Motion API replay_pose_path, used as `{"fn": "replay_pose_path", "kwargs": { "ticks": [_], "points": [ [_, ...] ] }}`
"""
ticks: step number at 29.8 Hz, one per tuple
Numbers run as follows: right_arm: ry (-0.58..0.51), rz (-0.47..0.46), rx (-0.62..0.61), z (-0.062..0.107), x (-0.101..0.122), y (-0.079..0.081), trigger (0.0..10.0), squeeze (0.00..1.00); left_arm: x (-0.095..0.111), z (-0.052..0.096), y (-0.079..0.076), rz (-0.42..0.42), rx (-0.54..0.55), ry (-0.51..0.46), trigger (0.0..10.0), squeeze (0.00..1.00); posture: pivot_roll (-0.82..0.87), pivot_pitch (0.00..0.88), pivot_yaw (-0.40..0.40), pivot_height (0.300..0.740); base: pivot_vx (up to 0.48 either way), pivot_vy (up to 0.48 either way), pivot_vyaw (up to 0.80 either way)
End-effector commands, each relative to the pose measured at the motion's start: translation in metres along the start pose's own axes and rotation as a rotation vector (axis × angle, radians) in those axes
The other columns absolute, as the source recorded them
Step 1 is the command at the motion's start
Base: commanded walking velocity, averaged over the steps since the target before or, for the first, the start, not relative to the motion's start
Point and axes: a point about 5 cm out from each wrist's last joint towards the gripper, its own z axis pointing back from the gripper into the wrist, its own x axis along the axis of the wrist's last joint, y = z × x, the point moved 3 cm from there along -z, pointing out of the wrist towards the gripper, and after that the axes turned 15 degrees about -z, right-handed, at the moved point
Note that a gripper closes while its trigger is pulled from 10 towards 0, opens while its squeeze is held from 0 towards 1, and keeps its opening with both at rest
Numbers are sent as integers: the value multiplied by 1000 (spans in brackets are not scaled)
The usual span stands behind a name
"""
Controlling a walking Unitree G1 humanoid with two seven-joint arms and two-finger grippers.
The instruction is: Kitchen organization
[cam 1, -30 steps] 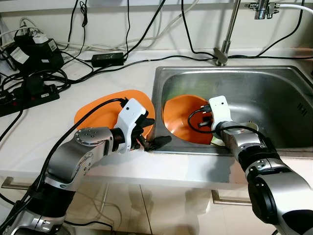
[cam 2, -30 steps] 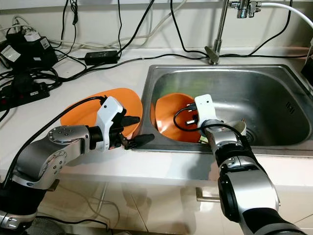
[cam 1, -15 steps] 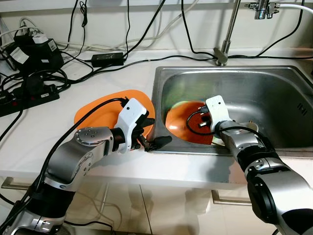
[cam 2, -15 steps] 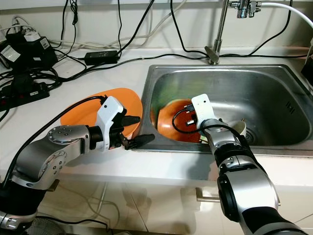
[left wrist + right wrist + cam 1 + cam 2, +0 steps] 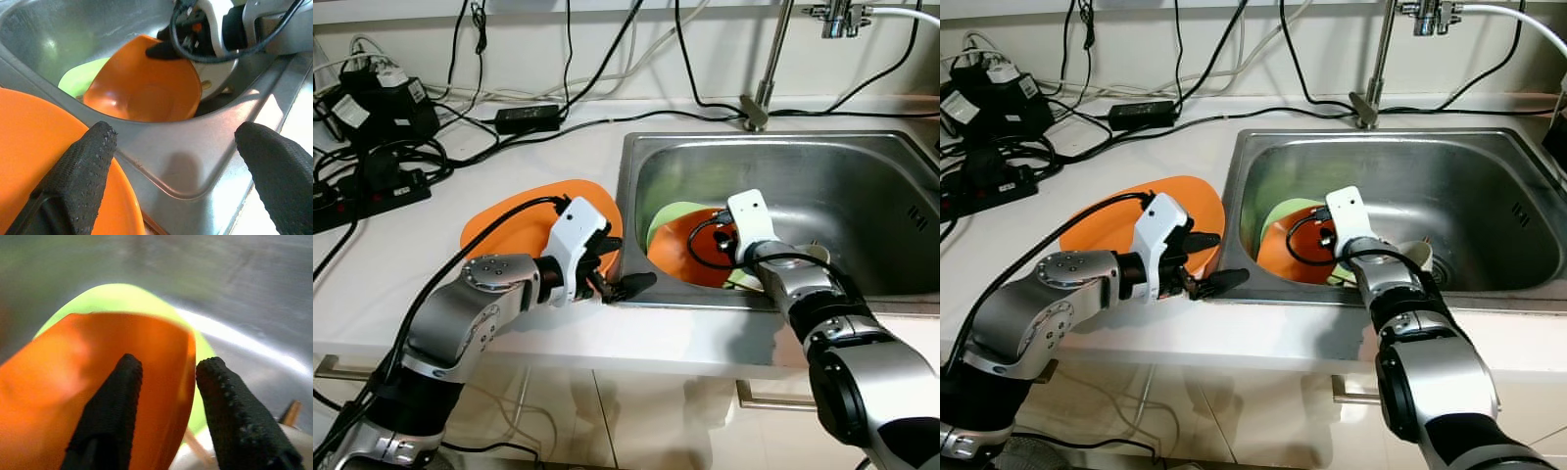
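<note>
Next, the left gripper pinches the orange plate by its rim [image 5: 466, 235], because the orange plate's broad side [image 5: 524, 223] is wider than the open fingers.
An orange bowl [image 5: 690, 259] rests tilted in the steel sink [image 5: 705, 299], over a lime-green plate [image 5: 668, 215]. My right gripper [image 5: 720, 240] is down in the sink, open at the bowl's rim [image 5: 122, 338], one finger on each side of it. A second orange plate [image 5: 509, 220] lies flat on the white counter left of the sink. My left gripper [image 5: 619, 272] hovers open at the sink's front-left corner, just past that plate's edge, with nothing between its fingers [image 5: 83, 171].
A tap [image 5: 759, 103] stands behind the sink. A white cup-like item [image 5: 818, 253] sits near the drain behind my right wrist. Cables, a black adapter [image 5: 529, 116] and a power strip [image 5: 372, 186] crowd the counter's back left.
The orange bowl in the sink has come down from leaning steeply to a lower tilt, uncovering the green plate beneath. The left arm has stayed still.
</note>
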Motion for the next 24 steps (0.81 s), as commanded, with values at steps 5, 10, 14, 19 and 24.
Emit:
{"fn": "replay_pose_path", "kwargs": {
  "ticks": [5,10,14,19,24],
  "points": [
    [-75,-81,-14,0,12,-3,10000,1000,-2,4,6,35,34,26,10000,0,9,15,88,740,0,0,0],
    [-149,-92,8,1,26,2,10000,1000,-1,7,8,10,52,26,10000,0,9,15,88,740,0,0,0],
    [-191,-113,41,1,36,9,10000,1000,0,10,13,4,83,25,10000,0,11,15,88,740,0,0,0],
    [-209,-186,202,3,48,31,10000,1000,12,17,33,-36,234,-34,10000,0,13,13,88,740,0,0,0],
    [-236,-174,345,7,57,51,10000,929,29,34,68,-36,501,-147,10000,0,15,11,88,740,0,0,0]
  ]
}}
